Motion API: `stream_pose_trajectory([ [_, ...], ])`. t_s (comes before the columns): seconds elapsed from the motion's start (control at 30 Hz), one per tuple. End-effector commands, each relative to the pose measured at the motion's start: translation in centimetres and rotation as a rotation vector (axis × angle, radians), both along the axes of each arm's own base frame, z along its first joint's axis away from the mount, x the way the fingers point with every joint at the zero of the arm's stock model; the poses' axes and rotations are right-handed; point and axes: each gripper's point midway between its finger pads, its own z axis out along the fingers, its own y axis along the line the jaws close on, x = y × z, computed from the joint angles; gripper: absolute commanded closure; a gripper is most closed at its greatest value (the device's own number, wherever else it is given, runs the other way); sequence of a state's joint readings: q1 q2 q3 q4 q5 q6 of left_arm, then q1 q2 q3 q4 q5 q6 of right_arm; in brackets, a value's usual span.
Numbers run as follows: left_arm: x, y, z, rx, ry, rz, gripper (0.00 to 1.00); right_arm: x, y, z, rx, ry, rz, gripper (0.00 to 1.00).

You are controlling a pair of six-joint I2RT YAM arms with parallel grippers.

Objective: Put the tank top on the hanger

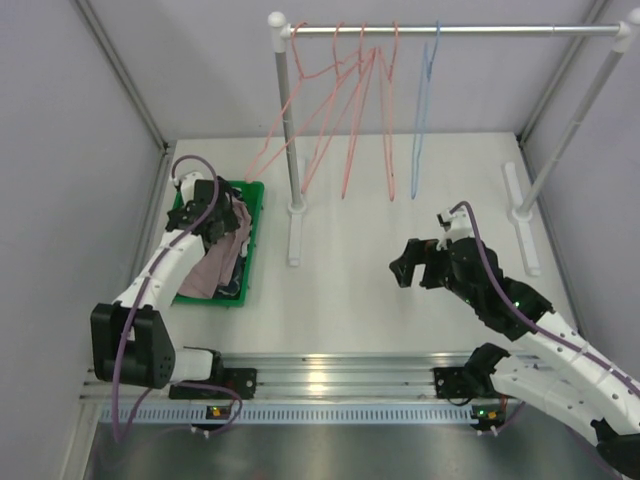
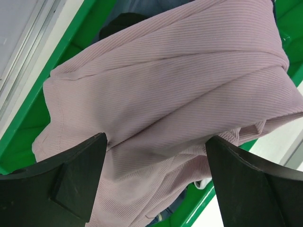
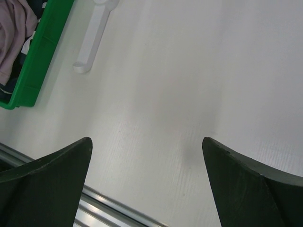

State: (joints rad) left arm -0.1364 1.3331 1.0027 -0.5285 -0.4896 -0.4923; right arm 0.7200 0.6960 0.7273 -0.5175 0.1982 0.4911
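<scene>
I need to close my left gripper on the tank top now. It has its raised fold (image 1: 223,234) (image 2: 157,139) bunched between my fingers and level with their ends, so they would hold it.
The pink-mauve tank top (image 1: 212,268) lies crumpled in a green bin (image 1: 258,200) at the left; it fills the left wrist view (image 2: 165,90). My left gripper (image 1: 207,218) hangs open just above it, its jaws wide apart on either side of the cloth and holding nothing. The light-blue hanger (image 1: 421,120) hangs on the rail (image 1: 470,31) at the back. My right gripper (image 1: 405,268) is open and empty over the bare table, right of centre. A corner of the tank top shows in the right wrist view (image 3: 12,33).
Several pink wire hangers (image 1: 350,110) hang left of the blue one. Dark clothes (image 2: 118,23) lie under the tank top in the bin (image 3: 40,61). The rack's white posts and feet (image 1: 294,235) (image 1: 525,215) stand on the table. An aluminium rail (image 1: 330,370) runs along the near edge.
</scene>
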Motion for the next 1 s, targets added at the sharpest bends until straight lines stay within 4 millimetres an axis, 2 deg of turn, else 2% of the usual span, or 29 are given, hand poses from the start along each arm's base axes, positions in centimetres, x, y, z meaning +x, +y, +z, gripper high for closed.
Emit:
stream_pose_trajectory([
  [0.0,2.5,0.8,2.3,0.015,-0.108,0.041,0.11,0.0,1.0,0.7,0.038,-0.018,0.033,0.00],
  [0.07,2.8,1.3,1.7,0.024,-0.094,0.058,0.17,0.0,1.2,0.6,0.039,-0.014,0.038,0.00],
  [0.1,2.8,1.4,1.5,0.021,-0.089,0.062,0.29,-0.1,1.2,0.5,0.040,-0.011,0.039,0.00],
  [0.17,2.9,1.6,1.4,0.009,-0.089,0.067,0.48,-0.1,1.2,0.4,0.037,-0.007,0.042,0.00],
  [0.2,2.9,1.5,1.6,0.003,-0.091,0.058,0.69,-0.1,1.3,0.4,0.038,-0.005,0.043,0.00],
  [0.3,2.6,1.3,3.0,-0.001,-0.115,0.040,0.95,-0.1,1.4,0.3,0.035,-0.003,0.048,0.00],
  [0.33,2.4,1.2,4.0,-0.006,-0.134,0.025,1.00,-0.1,1.4,0.5,0.037,-0.005,0.048,0.00],
  [0.47,1.3,0.1,7.3,-0.035,-0.165,-0.059,1.00,-0.1,1.5,0.7,0.035,-0.007,0.056,0.00],
  [0.8,-4.4,-2.5,18.1,-0.108,-0.336,-0.262,1.00,0.3,1.8,2.1,0.038,-0.031,0.068,0.00],
  [0.97,-7.0,-4.7,21.6,-0.182,-0.415,-0.385,1.00,0.0,2.5,3.3,0.086,-0.061,0.108,0.00],
])
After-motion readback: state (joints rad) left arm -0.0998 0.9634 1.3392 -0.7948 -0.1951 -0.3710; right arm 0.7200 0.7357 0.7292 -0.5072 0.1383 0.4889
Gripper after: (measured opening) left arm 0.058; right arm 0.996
